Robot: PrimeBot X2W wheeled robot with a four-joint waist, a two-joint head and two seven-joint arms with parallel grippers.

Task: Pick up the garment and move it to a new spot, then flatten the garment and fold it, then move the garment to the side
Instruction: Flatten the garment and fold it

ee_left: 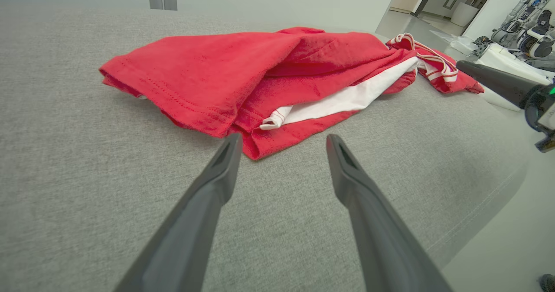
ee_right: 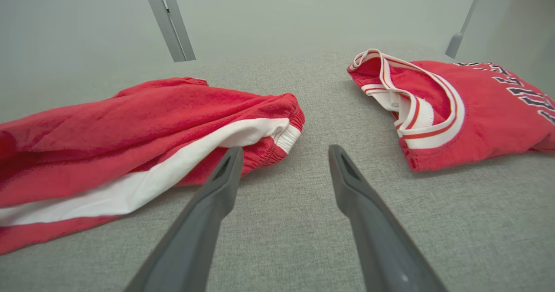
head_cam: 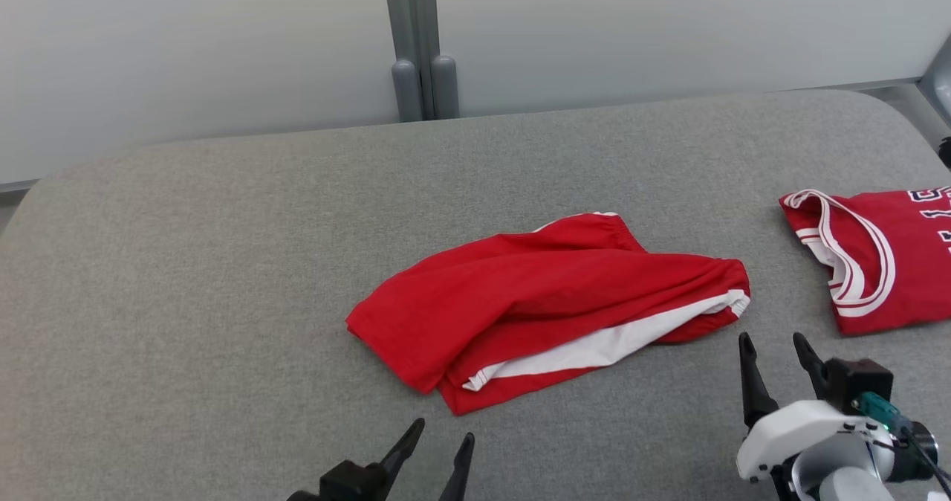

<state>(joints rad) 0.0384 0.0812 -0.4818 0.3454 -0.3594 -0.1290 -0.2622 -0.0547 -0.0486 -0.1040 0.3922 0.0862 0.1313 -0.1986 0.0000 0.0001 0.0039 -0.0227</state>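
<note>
The gathered waistband end of the shorts stands up from the table while the legs lie slack, so my right gripper needs to grab the shorts there next.
Red shorts with a white side stripe lie crumpled and loosely folded in the middle of the grey table. They also show in the left wrist view and the right wrist view. My left gripper is open just in front of the shorts' near hem, apart from the cloth, with nothing between its fingers. My right gripper is open too, off the waistband end at the right, its fingertips close to the elastic but holding nothing.
A folded red jersey with white trim and dark lettering lies at the table's right side, also in the right wrist view. A pale wall with a grey post runs behind the table. The table's front edge drops to the floor.
</note>
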